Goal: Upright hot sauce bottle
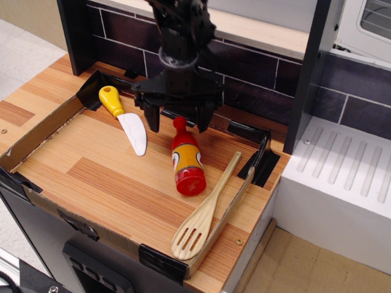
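Note:
My gripper should next grab the bottle by its narrow neck (pixel 182 129). Then it can stand the hot sauce bottle upright on its red base (pixel 190 183).
The hot sauce bottle (pixel 186 157) lies on its side on the wooden tray floor, red cap pointing to the back wall and red base toward the front. Its yellow-orange label with a white oval faces up. My black gripper (pixel 178 121) hangs open just above the cap end, one finger on each side of the bottle's neck, touching nothing that I can see.
A yellow-handled white toy knife (pixel 126 118) lies left of the bottle. A wooden slotted spatula (pixel 206 212) lies to the right along the tray's cardboard rim (pixel 38 133). A dark tiled wall (pixel 256 79) stands behind, a white drainboard (pixel 348 183) at right.

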Robot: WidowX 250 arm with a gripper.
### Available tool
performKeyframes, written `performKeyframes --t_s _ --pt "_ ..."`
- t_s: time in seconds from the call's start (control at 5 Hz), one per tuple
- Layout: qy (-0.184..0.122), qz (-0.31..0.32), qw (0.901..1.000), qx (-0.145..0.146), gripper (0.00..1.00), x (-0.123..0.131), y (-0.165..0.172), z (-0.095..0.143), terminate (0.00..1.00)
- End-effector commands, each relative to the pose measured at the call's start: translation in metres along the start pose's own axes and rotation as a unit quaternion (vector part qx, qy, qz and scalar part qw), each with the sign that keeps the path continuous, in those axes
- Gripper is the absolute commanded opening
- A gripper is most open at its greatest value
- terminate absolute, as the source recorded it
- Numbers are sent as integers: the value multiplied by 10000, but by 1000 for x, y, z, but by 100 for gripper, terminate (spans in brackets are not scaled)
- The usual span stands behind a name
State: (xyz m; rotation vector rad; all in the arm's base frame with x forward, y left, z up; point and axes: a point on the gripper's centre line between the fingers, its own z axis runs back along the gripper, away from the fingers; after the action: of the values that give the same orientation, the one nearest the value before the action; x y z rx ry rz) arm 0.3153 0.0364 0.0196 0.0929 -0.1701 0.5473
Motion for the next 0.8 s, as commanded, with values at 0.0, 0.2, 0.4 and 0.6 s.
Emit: performKeyframes --t_s 0.0,0.2,0.4,0.6 --pt "-229 -121 9997 -2 100 3 -7 -5 0" --pt "-219 -156 9996 75 100 2 -9 -13 0" --pt "-173 -134 9997 95 0 -1 -9 -17 0" --pt "-240 -176 9995 68 0 -4 -5 -13 0"
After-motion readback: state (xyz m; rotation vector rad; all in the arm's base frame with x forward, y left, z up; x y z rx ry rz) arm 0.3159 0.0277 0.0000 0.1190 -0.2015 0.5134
